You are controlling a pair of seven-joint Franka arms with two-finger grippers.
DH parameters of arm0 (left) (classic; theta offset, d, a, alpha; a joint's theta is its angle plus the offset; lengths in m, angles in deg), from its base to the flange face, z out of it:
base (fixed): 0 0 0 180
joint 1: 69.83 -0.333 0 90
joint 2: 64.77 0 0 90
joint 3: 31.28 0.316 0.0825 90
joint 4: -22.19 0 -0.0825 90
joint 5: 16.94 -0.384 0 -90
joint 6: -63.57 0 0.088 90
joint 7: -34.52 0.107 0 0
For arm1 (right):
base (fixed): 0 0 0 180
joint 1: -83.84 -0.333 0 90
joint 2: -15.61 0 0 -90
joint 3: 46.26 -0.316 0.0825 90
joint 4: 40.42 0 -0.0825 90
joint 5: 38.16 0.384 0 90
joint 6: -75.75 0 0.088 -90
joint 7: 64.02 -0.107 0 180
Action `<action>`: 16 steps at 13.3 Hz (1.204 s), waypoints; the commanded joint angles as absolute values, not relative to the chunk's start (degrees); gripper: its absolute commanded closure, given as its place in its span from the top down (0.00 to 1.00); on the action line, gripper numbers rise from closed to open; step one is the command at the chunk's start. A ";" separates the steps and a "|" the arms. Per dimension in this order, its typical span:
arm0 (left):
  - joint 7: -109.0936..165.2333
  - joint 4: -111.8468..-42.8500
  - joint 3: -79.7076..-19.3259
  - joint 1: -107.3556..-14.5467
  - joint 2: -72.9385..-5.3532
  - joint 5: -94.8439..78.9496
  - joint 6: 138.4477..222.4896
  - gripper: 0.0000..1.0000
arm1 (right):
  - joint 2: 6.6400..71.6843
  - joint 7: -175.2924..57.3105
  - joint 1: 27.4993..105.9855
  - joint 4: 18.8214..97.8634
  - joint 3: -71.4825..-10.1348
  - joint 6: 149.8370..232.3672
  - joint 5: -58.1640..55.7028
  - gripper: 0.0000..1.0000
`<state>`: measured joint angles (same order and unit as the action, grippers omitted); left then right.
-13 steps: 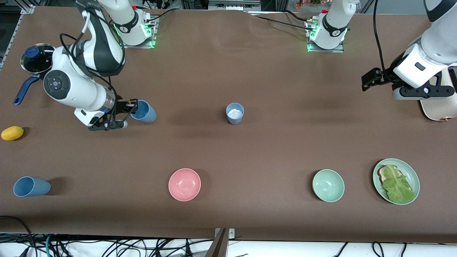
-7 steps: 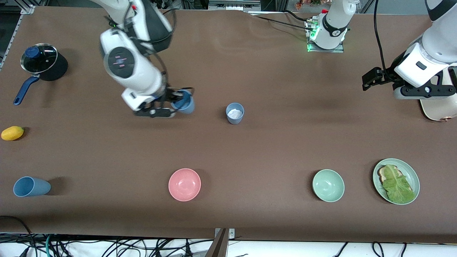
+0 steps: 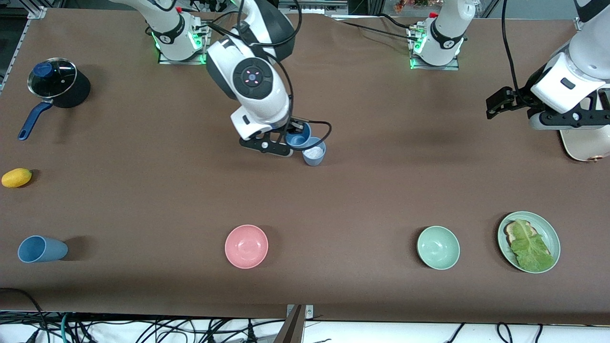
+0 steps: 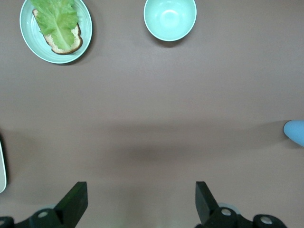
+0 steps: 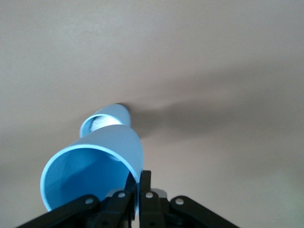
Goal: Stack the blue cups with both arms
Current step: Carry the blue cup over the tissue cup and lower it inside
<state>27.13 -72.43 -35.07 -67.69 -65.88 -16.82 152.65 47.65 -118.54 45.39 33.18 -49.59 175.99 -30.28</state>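
Observation:
The blue cup's base hangs beside the upright cup's rim. My right gripper needs to keep holding the blue cup and move about 5 cm across, over the upright cup, and about 6 cm down, so that its base goes into the opening of the upright cup before I let go.
My right gripper [image 3: 289, 141] is shut on the rim of a blue cup [image 3: 299, 138] and holds it upright just above a second, upright blue cup [image 3: 314, 155] with something white inside, at mid-table. In the right wrist view the fingertips [image 5: 138, 178] pinch the held cup's wall [image 5: 95, 166], and the upright cup [image 5: 102, 121] shows below it. A third blue cup [image 3: 40, 249] stands upright near the front edge at the right arm's end. My left gripper [image 3: 498, 102] is open and empty [image 4: 141, 199] and waits in the air at the left arm's end.
A pink bowl [image 3: 246, 246], a pale green bowl [image 3: 438, 247] and a green plate with toast and lettuce [image 3: 529, 242] sit near the front edge. A lidded black pot [image 3: 52, 81] and a yellow fruit [image 3: 16, 177] are at the right arm's end. A white object [image 3: 584, 143] lies under the left arm.
My right arm has carried the blue cup from the right arm's end of the table to just above the upright cup at mid-table. The left arm has barely moved.

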 commanded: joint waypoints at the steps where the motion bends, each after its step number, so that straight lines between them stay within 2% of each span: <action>1: 28.46 -70.28 -34.80 -67.98 -65.74 -16.68 151.46 1.00 | 51.82 -122.38 42.89 27.17 -48.63 174.27 -30.69 0.00; 3: 28.63 -68.61 -34.53 -68.07 -64.68 -16.50 151.46 1.00 | 52.78 -123.26 42.18 27.17 -48.63 174.88 -31.65 0.00; 16: 28.11 -68.78 -34.79 -68.16 -64.68 -16.50 151.37 1.00 | 54.19 -126.07 40.51 30.24 -48.72 178.66 -31.92 0.00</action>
<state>27.14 -70.49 -34.75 -68.03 -65.39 -16.82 152.55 53.90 -124.90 41.26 30.15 -49.15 177.85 -30.96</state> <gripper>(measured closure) 0.000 0.960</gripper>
